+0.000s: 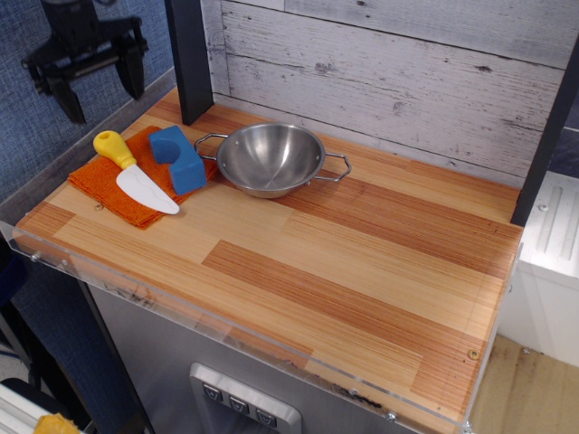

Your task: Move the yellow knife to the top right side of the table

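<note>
My gripper grabs the knife by its yellow handle (pixel 113 148) next, to move the knife to the top right side of the table.
The yellow knife (pixel 134 170) lies on an orange cloth (pixel 110 185) at the table's far left, yellow handle toward the back left, white blade toward the front right. The table (pixel 344 271) is wood-grain planks with a clear plastic rim. My gripper (pixel 101 92) hangs open and empty above the table's left edge, up and to the left of the knife handle, fingers pointing down.
A blue block (pixel 178 156) sits on the cloth just right of the knife. A steel bowl (pixel 270 159) with wire handles stands beside it. A black post (pixel 188 59) rises at the back left, another at the right (pixel 547 136). A white plank wall (pixel 407 72) backs the table.
</note>
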### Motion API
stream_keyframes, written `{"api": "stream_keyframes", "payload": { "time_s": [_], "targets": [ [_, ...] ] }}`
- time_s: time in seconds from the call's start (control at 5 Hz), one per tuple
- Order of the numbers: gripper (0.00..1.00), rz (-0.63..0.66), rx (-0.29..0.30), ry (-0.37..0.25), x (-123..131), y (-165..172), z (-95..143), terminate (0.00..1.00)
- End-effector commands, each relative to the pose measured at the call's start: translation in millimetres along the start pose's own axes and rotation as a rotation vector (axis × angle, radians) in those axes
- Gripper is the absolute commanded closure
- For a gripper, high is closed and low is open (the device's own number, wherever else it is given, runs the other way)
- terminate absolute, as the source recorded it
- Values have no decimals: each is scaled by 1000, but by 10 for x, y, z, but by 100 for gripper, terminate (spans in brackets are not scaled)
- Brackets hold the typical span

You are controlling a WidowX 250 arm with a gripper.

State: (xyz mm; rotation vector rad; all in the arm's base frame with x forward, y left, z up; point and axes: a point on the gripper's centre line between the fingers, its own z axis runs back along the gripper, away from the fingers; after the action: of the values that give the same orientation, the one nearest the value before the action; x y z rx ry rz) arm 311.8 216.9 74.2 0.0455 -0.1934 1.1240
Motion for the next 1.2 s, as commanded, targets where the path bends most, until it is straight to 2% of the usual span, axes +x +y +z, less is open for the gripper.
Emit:
{"api": "stream_keyframes", "payload": {
  "time_s": [0.0, 0.6, 0.8, 1.0],
  "targets": [
    [0, -47, 48, -9, -31, 191, -83, 0],
    [0, -29, 87, 24, 20, 235, -334, 0],
    [0, -19, 82, 29, 31, 222, -364, 0],
    [100, -15, 75, 4, 43, 231, -343, 0]
  ]
}}
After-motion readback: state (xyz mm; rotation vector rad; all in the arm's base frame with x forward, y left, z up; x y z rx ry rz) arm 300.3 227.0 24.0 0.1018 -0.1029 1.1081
